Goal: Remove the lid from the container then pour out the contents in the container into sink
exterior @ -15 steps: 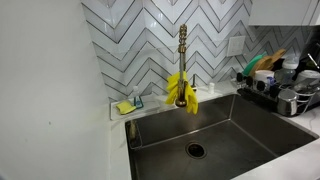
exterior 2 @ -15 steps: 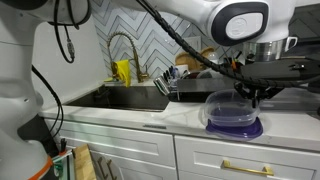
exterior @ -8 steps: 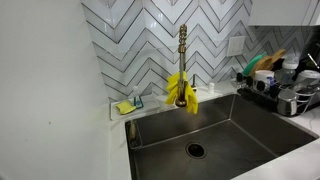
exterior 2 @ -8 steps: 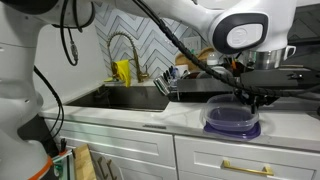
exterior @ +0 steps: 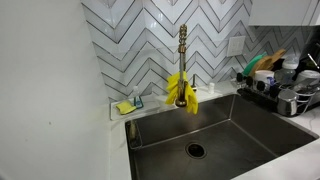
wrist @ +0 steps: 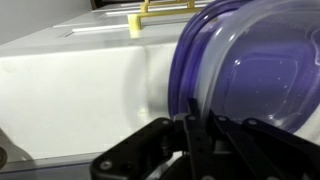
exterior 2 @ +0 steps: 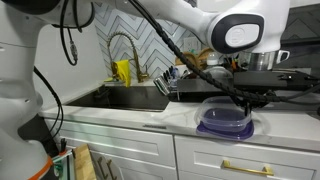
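My gripper should keep holding the container and first move it about 11 cm across, toward the sink, and about 2 cm back toward my base, because the purple lid (exterior 2: 225, 121) sticks out past the front edge of the counter. The container would end up partly over that edge if my gripper opened now.
The clear container with a purple lid (exterior 2: 225, 121) sits on the white counter to the right of the sink (exterior 2: 125, 98). My gripper (exterior 2: 241, 100) is at the container's right rim. In the wrist view my fingers (wrist: 197, 135) are shut on the clear rim of the container (wrist: 240, 70), which fills the right of the view. The deep steel sink with its round drain (exterior: 195, 150) shows in an exterior view, with nothing in the basin.
A brass faucet with yellow rubber gloves over it (exterior: 181, 90) stands behind the sink. A sponge holder (exterior: 128, 104) sits at the sink's back corner. A dish rack with dishes (exterior: 280, 85) stands on the counter beside the sink, also seen behind the container (exterior 2: 180, 75).
The gripper with the container has shifted a little to the left, toward the sink. The sink view has not changed.
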